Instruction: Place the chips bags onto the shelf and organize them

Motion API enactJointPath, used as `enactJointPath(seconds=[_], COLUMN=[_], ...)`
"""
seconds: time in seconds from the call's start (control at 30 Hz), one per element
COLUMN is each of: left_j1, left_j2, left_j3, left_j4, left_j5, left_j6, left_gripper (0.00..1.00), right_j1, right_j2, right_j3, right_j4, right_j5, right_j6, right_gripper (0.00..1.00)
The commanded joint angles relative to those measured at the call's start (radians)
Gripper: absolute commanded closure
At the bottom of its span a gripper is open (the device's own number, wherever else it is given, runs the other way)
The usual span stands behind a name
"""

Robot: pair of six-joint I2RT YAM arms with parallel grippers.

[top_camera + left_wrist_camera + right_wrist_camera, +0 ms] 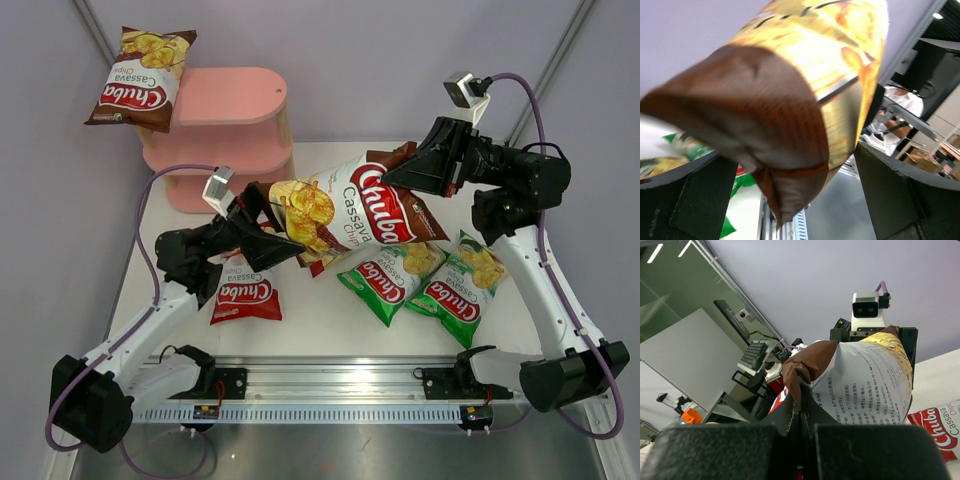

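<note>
The brown chips bag needs to be taken over for placing on the shelf. I should next grab the brown chips bag's loose end (270,208) (762,145) with my left gripper, opposite my right gripper.
A brown chips bag (350,210) hangs in the air over the table between both arms. My right gripper (405,175) is shut on its brown end seam (799,375). My left gripper (268,232) is open, its jaws standing wide on either side of the bag's other end (790,100) without touching it. A second brown bag (140,80) lies on the top board of the pink shelf (240,100) at the back left. A red-white bag (243,292) lies by the left arm. Another is partly hidden under the held bag (322,262). Two green bags (388,272) (462,285) lie at the right.
The shelf's lower boards (190,190) are partly hidden behind the left arm and its purple cable. A metal rail (330,385) runs along the table's near edge between the arm bases. A purple backdrop stands behind the table.
</note>
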Motion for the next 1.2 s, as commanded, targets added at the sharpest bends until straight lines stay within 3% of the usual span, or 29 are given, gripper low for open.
enactJointPath(seconds=[0.0, 0.2, 0.3, 0.33, 0.4, 0.47, 0.53, 0.57, 0.6, 0.63, 0.7, 0.77, 0.8, 0.83, 0.87, 0.93, 0.97, 1.03, 1.13, 1.17], left_j1=[-0.025, -0.051, -0.051, -0.053, -0.051, -0.051, -0.053, -0.053, -0.053, -0.053, -0.051, -0.053, -0.051, -0.051, -0.051, -0.051, -0.051, -0.053, -0.05, -0.051], left_j2=[-0.003, -0.032, -0.06, -0.066, -0.088, -0.1, -0.112, -0.115, -0.123, -0.126, -0.14, -0.149, -0.155, -0.164, -0.166, -0.171, -0.172, -0.172, -0.171, -0.169], left_j3=[0.043, 0.053, 0.046, 0.04, 0.041, 0.049, 0.058, 0.063, 0.063, 0.066, 0.075, 0.084, 0.087, 0.089, 0.09, 0.105, 0.116, 0.142, 0.174, 0.188], left_j4=[0.194, 0.19, 0.148, 0.128, 0.061, 0.019, -0.059, -0.085, -0.132, -0.157, -0.25, -0.309, -0.359, -0.379, -0.398, -0.464, -0.532, -0.582, -0.655, -0.669], left_j5=[0.017, 0.005, -0.011, -0.015, -0.031, -0.038, -0.047, -0.049, -0.057, -0.06, -0.077, -0.095, -0.103, -0.112, -0.121, -0.155, -0.193, -0.236, -0.326, -0.345], left_j6=[-0.074, -0.069, -0.048, -0.037, 0.001, 0.024, 0.064, 0.079, 0.105, 0.119, 0.173, 0.205, 0.234, 0.244, 0.253, 0.274, 0.288, 0.31, 0.32, 0.322], left_gripper=[0.01, 0.03, 0.16, 0.26, 0.34, 0.49, 0.56, 0.66, 0.68, 0.72, 0.79, 0.86, 0.88, 0.89, 0.91, 0.92, 0.92, 0.92, 0.92, 0.92], right_j1=[0.025, 0.025, 0.025, 0.025, 0.025, 0.025, 0.025, 0.025, 0.025, 0.025, 0.024, 0.021, 0.019, 0.016, 0.018, 0.016, 0.016, 0.016, 0.016, 0.016], right_j2=[0.015, 0.037, 0.034, 0.035, 0.043, 0.05, 0.052, 0.049, 0.049, 0.044, 0.031, 0.009, 0.001, -0.005, -0.014, -0.02, -0.028, -0.048, -0.081, -0.089], right_j3=[0.033, 0.027, 0.031, 0.03, 0.022, 0.019, 0.016, 0.016, 0.017, 0.02, 0.034, 0.077, 0.1, 0.126, 0.19, 0.247, 0.289, 0.313, 0.332, 0.33], right_j4=[0.047, -0.027, -0.145, -0.157, -0.157, -0.157, -0.165, -0.183, -0.196, -0.215, -0.307, -0.51, -0.603, -0.705, -0.919, -1.08, -1.198, -1.319, -1.415, -1.43], right_j5=[0.06, 0.06, 0.062, 0.062, 0.056, 0.052, 0.048, 0.049, 0.051, 0.051, 0.062, 0.103, 0.135, 0.178, 0.291, 0.432, 0.58, 0.728, 1.076, 1.117], right_j6=[0.018, -0.062, -0.169, -0.18, -0.2, -0.209, -0.226, -0.237, -0.26, -0.277, -0.364, -0.468, -0.599, -0.672, -0.743, -0.889, -0.922, -0.987, -1.033, -1.041], right_gripper=[1.0, 1.0, 1.0, 1.0, 1.0, 1.0, 0.99, 0.97, 0.92, 0.77, 0.58, 0.11, 0.01, 0.01, 0.01, 0.0, 0.01, 0.0, 0.01, 0.0])
